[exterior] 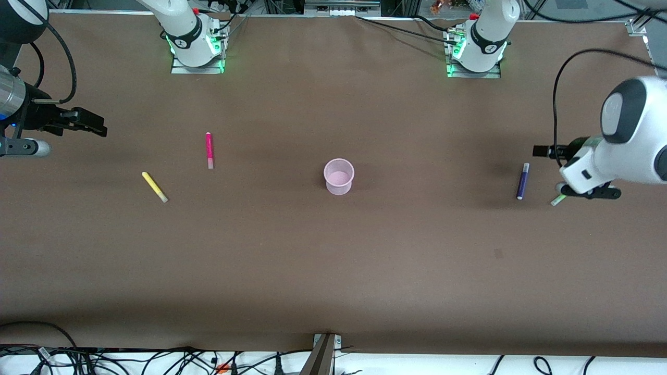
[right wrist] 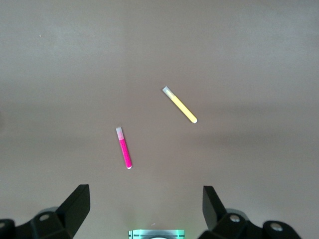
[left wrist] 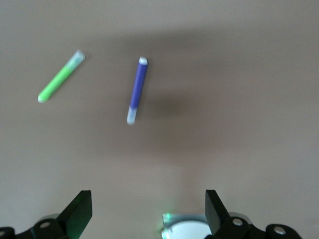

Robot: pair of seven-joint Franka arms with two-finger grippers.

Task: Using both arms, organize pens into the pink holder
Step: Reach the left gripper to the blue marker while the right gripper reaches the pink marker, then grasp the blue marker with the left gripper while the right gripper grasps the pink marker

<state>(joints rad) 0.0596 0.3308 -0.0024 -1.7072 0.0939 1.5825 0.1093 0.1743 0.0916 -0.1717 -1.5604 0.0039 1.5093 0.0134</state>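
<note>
Next, my left gripper grabs the purple pen by its purple body [exterior: 522,184] to stand it in the pink holder [exterior: 338,176].
The pink holder [exterior: 338,176] stands upright at the table's middle with no pen in it. The magenta pen [exterior: 209,150] and the yellow pen [exterior: 155,187] lie toward the right arm's end, the yellow one nearer the front camera. Both show in the right wrist view, magenta [right wrist: 124,148] and yellow [right wrist: 180,105]. The purple pen [exterior: 522,181] and the green pen [exterior: 558,200], partly hidden by the left arm, lie toward the left arm's end. The left wrist view shows both, purple [left wrist: 136,90] and green [left wrist: 61,76]. My right gripper [exterior: 91,125] [right wrist: 144,191] and left gripper [exterior: 547,151] [left wrist: 148,196] hang open and empty above the table.
The two arm bases [exterior: 195,47] [exterior: 475,49] stand along the table's edge farthest from the front camera. A metal bracket [exterior: 324,354] and loose cables [exterior: 156,362] sit at the edge nearest the front camera. A small dark mark [exterior: 498,253] is on the brown table cover.
</note>
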